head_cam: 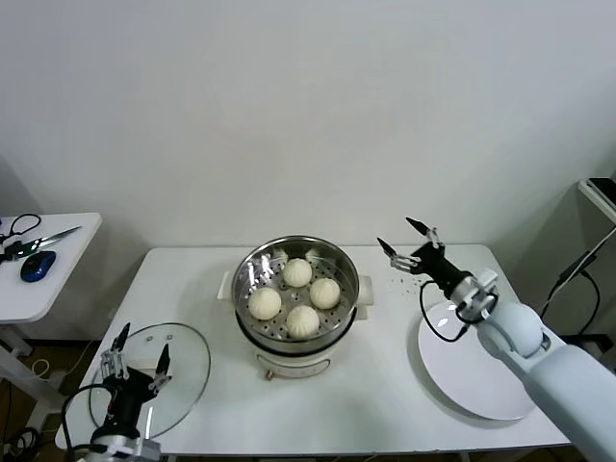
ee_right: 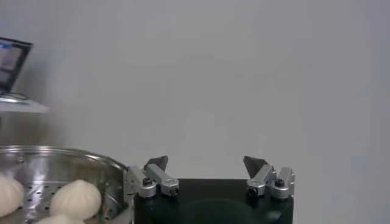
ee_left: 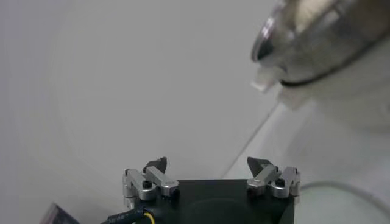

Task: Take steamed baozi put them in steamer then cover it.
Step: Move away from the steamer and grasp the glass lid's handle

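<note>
I should grab the glass lid (head_cam: 183, 358) by its handle with my left gripper next. Then the lid should cover the steamer full of baozi.
The steamer (head_cam: 255, 269) stands mid-table on its white base, with four cream-white baozi (head_cam: 297, 272) on its perforated tray. It also shows in the left wrist view (ee_left: 317, 42) and in the right wrist view (ee_right: 55, 164), where baozi (ee_right: 74, 198) lie inside it. My right gripper (head_cam: 405, 238) is open and empty, raised to the right of the steamer. My left gripper (head_cam: 141, 351) is open and empty, above the round glass lid (head_cam: 183, 358) lying flat at the table's front left.
A flat white plate (head_cam: 481, 371) lies bare at the right of the table under my right arm. A small side table (head_cam: 48, 289) at the left carries scissors and a blue mouse. A white wall stands behind.
</note>
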